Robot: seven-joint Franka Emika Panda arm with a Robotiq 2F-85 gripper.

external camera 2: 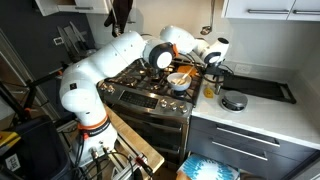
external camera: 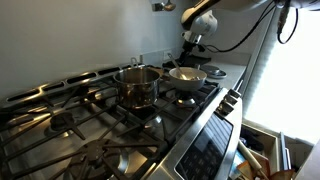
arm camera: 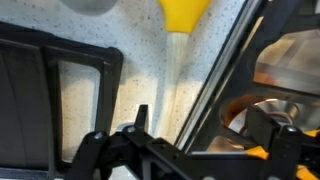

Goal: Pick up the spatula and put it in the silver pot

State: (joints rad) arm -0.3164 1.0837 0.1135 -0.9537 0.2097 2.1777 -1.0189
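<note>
My fingers are above the spatula's handle in the wrist view, so I need to lower my gripper first and then close it on the handle.
The spatula [arm camera: 174,70] lies on the speckled counter in the wrist view, a slim pale handle with a wider yellow-looking end at the top. My gripper [arm camera: 200,130] is open just above it, and the handle runs down between the two fingers. In both exterior views the gripper [external camera: 196,45] [external camera 2: 213,62] hangs over the counter beside the stove's far end. The silver pot [external camera: 137,85] stands on a stove burner, apart from the gripper.
A wide whitish bowl-like pan [external camera: 187,75] [external camera 2: 180,80] sits on the burner between the pot and the gripper. The black stove grate [arm camera: 50,70] borders the counter. A round grey object [external camera 2: 233,100] and a flat black tray [external camera 2: 262,88] lie on the counter.
</note>
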